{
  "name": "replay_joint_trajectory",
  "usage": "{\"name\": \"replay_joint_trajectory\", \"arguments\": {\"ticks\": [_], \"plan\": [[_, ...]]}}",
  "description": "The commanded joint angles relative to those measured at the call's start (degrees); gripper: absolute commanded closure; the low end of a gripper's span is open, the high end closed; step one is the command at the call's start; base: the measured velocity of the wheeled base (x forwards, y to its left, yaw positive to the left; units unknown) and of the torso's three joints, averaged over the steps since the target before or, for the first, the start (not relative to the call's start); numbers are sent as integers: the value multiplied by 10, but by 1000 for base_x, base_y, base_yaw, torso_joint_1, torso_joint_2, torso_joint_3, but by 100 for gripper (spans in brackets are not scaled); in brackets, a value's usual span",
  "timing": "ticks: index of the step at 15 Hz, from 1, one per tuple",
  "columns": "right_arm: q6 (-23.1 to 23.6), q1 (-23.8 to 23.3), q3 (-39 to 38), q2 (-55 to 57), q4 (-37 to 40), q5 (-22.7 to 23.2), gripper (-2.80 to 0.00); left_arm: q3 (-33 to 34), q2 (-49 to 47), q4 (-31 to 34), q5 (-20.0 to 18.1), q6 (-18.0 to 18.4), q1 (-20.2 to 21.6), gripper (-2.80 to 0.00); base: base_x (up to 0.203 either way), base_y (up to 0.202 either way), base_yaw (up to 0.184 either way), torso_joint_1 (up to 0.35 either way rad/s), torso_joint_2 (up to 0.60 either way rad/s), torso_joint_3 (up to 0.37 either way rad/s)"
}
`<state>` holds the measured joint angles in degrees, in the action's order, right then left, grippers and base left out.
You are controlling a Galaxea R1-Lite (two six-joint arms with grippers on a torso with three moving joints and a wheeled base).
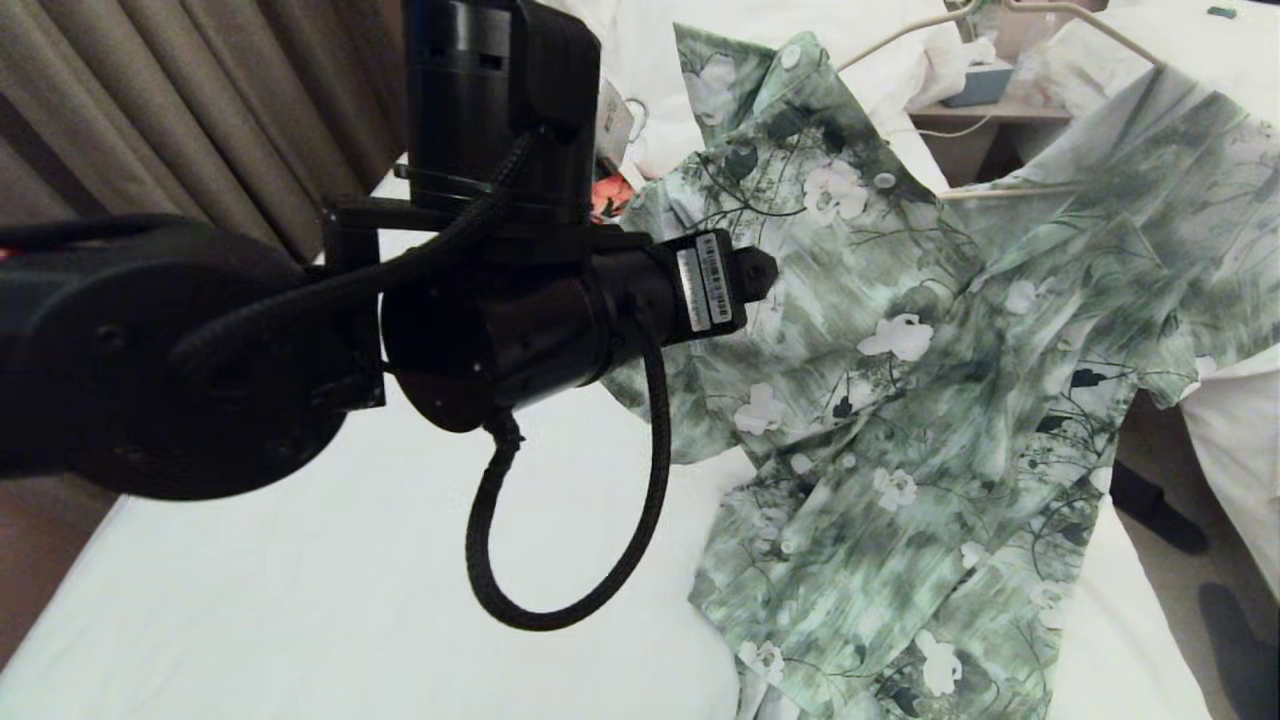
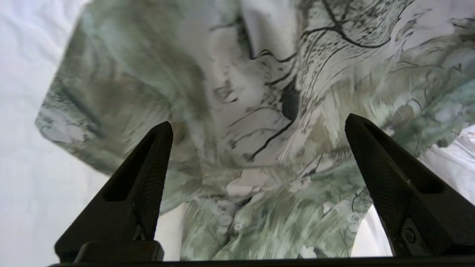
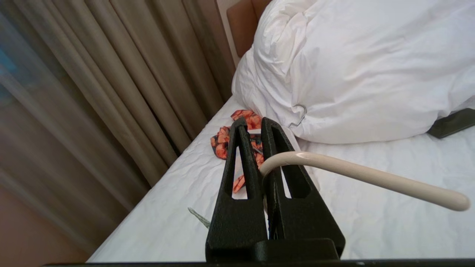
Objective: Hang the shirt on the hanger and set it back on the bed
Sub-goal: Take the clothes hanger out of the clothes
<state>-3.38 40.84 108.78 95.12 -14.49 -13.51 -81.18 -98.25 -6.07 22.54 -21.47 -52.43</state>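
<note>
My left gripper grabs the shirt by a fold in its cloth next, to get the shirt off the hanger [image 1: 1085, 22].
The green leafy shirt [image 1: 900, 380] hangs lifted on the cream hanger [image 1: 1085, 22], one shoulder draped over it and its lower part trailing onto the bed [image 1: 330, 600]. My right gripper [image 3: 253, 122] is shut on the hanger's hook [image 3: 363, 176]; it is out of the head view, above the shirt. My left arm [image 1: 560, 320] reaches in from the left at the shirt's side. In the left wrist view, the left gripper [image 2: 258, 120] is open, with the shirt's fabric [image 2: 259, 92] close in front of it and nothing between its fingers.
Brown curtains [image 1: 150, 100] run along the bed's left side. An orange-and-black garment [image 3: 226, 142] and a second hanger's metal hook [image 3: 300, 115] lie by the big white pillow [image 3: 371, 66]. A nightstand [image 1: 985, 115] and another bed [image 1: 1235, 430] stand to the right.
</note>
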Motion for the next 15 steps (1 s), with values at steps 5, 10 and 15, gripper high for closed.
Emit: {"name": "replay_joint_trajectory", "arguments": {"ticks": [5,10,15], "plan": [[-1,0,0,-4,-1,-1,0,-21,-38,-43,22,15,-1,0,0,0,0,0,0,0],[-1,0,0,-4,-1,-1,0,-16,-37,-42,29,14,-7,0,0,0,0,0,0,0],[-1,0,0,-6,-1,-1,0,-13,-39,-43,37,12,-20,0,0,0,0,0,0,0]]}}
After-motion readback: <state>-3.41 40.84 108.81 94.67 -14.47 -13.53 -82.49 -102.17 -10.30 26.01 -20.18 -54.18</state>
